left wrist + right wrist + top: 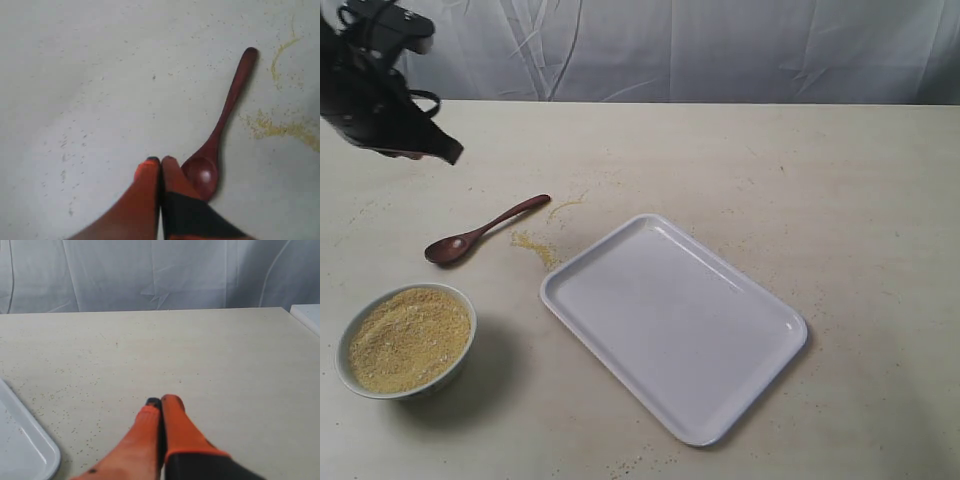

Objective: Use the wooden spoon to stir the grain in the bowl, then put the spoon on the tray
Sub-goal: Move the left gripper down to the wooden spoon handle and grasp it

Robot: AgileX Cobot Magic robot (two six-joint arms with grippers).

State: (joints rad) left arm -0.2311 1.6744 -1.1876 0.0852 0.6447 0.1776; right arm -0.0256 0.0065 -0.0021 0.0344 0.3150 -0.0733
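Observation:
The wooden spoon has to stir the grain in the bowl, so my left gripper should next grab it by its handle (516, 211) (233, 94).
The dark reddish-brown wooden spoon (480, 233) lies flat on the table, its oval bowl toward the bowl (342, 352) of pale yellow grain (408, 337) at the front left. The white tray (760, 395) lies empty in the middle. My left gripper (448, 150) hangs above the table behind the spoon, shut and empty. In the left wrist view the left gripper (160, 160) has its jaws pressed together just beside the spoon (220, 131). The right gripper (161, 401) is shut on nothing over bare table; it does not show in the exterior view.
Spilled grain (534, 248) lies in two small trails on the table between the spoon's handle and the tray's far corner, spilled grain (275, 129) also showing beside the handle. A corner of the tray (30, 452) sits near the right gripper. A grey curtain hangs behind the table.

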